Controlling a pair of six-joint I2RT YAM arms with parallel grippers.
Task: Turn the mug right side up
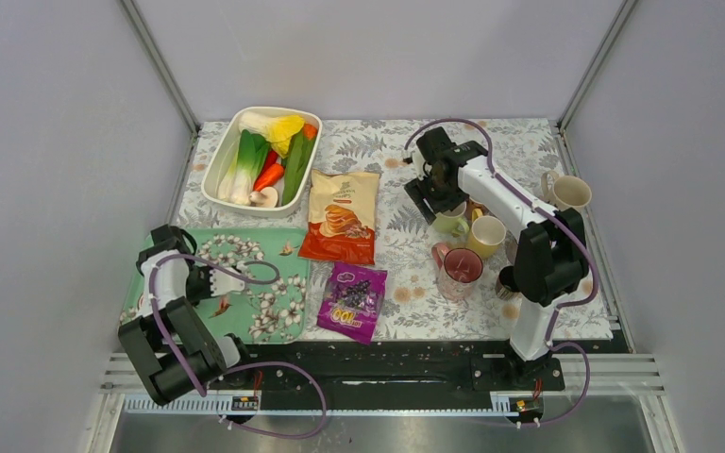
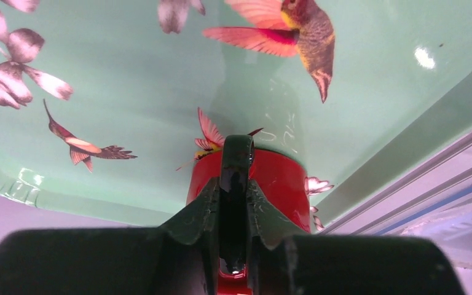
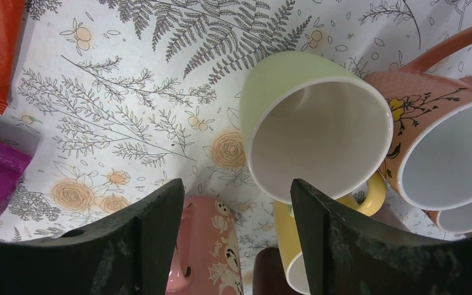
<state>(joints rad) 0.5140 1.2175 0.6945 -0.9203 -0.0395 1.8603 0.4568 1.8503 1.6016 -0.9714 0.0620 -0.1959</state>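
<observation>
The right gripper takes hold of the red mug by the side at its rim next, to set it upright.
A red mug [image 2: 283, 184] with a dark handle [image 2: 236, 153] rests on the green bird-patterned tray [image 2: 129, 80]. My left gripper [image 2: 235, 187] is shut on that handle. I cannot tell which way up the mug is. In the top view the left gripper [image 1: 225, 280] sits over the tray [image 1: 274, 311] and hides the mug. My right gripper [image 3: 236, 196] is open and empty, hovering above a light green mug [image 3: 307, 123] that stands mouth up. In the top view the right gripper [image 1: 437, 193] is just behind this mug [image 1: 450, 223].
Around the green mug stand an orange mug [image 3: 442, 141], a yellow mug [image 1: 487, 236], a pink mug [image 1: 460, 267], a brown mug [image 1: 507, 280] and a cream mug [image 1: 566, 192]. A vegetable tub [image 1: 262, 156] is at the back left; a snack bag [image 1: 343, 215] and a purple packet [image 1: 352, 300] lie mid-table.
</observation>
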